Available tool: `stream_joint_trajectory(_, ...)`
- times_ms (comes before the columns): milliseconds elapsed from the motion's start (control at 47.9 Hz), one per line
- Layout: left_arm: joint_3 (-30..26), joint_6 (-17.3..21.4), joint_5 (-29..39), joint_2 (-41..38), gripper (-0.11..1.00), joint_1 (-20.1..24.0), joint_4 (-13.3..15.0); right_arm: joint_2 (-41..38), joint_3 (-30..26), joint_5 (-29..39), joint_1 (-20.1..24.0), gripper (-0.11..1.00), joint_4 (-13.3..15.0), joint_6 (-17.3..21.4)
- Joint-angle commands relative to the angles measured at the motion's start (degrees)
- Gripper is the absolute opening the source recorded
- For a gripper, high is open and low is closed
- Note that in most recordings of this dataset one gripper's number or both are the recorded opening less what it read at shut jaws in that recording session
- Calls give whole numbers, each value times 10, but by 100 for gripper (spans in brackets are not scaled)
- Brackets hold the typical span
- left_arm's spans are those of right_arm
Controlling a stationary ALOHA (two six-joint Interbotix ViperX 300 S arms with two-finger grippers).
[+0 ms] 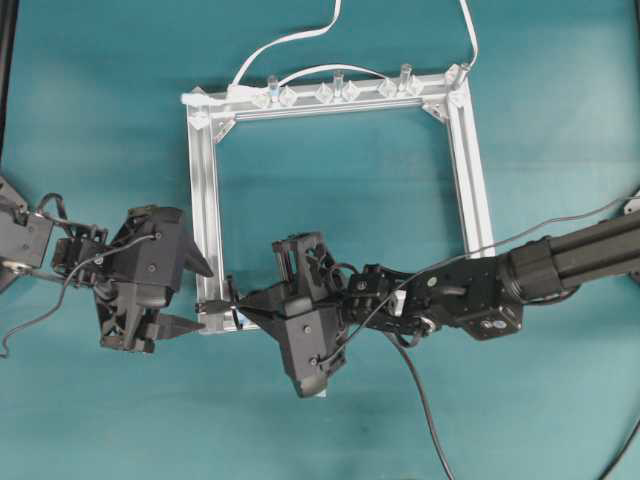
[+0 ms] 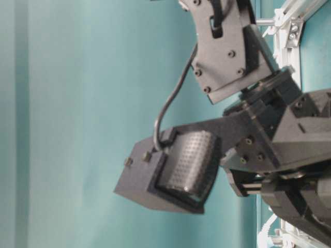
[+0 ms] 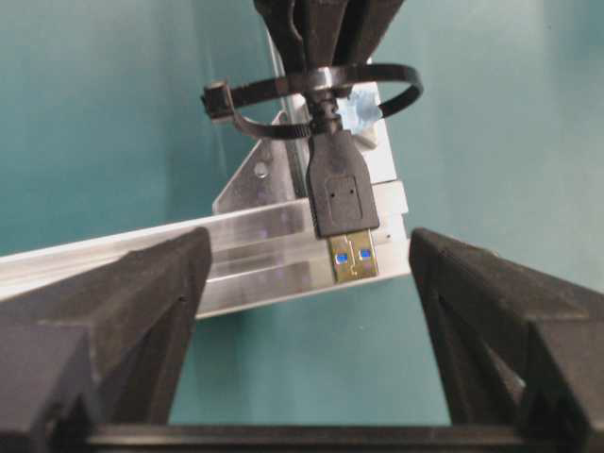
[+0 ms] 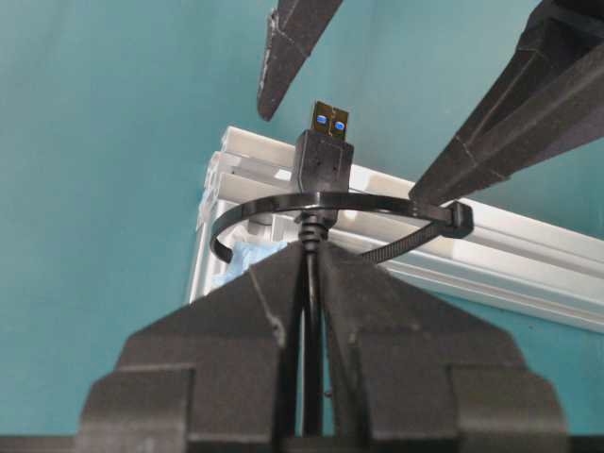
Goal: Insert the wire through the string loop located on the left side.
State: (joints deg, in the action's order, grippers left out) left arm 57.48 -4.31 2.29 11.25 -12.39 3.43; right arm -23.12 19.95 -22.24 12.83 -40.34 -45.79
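Note:
The cable-tie loop and the right gripper crowd the plug's neck, so the left gripper should next grab the plug by its free metal-tipped end.
The wire's black plug with its metal tip passes through the cable-tie loop, a thin dark band around the plug's neck, with a pale blue tag behind it. My right gripper is shut on the wire just behind the loop. My left gripper faces it, open. Its fingers stand either side of the plug tip and touch nothing. From overhead, both grippers meet at the silver frame's near left corner, the left gripper beside the right gripper.
The silver square frame lies on the teal table, with clear clips and white flat cables along its far bar. The table-level view is mostly filled by the bare teal table, with black arm parts at the centre and right. Black leads trail near both arms.

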Motion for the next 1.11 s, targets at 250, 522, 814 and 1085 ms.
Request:
stream_joint_trajectory(250, -13, -72, -2, 2, 21, 3, 1, 11, -13, -5, -1, 9, 3, -1)
stream_joint_trajectory(522, -12, -107, 1, 3, 22, 3, 1, 11, -13, -5, -1, 9, 3, -1)
stream_joint_trajectory(814, -15, -106, 1, 3, 22, 3, 1, 11, -13, 7, -1, 9, 35, 1)
stream_joint_trajectory(1085, -15, -105, 1, 3, 22, 3, 0, 11, -12, 11, -1, 9, 40, 2)
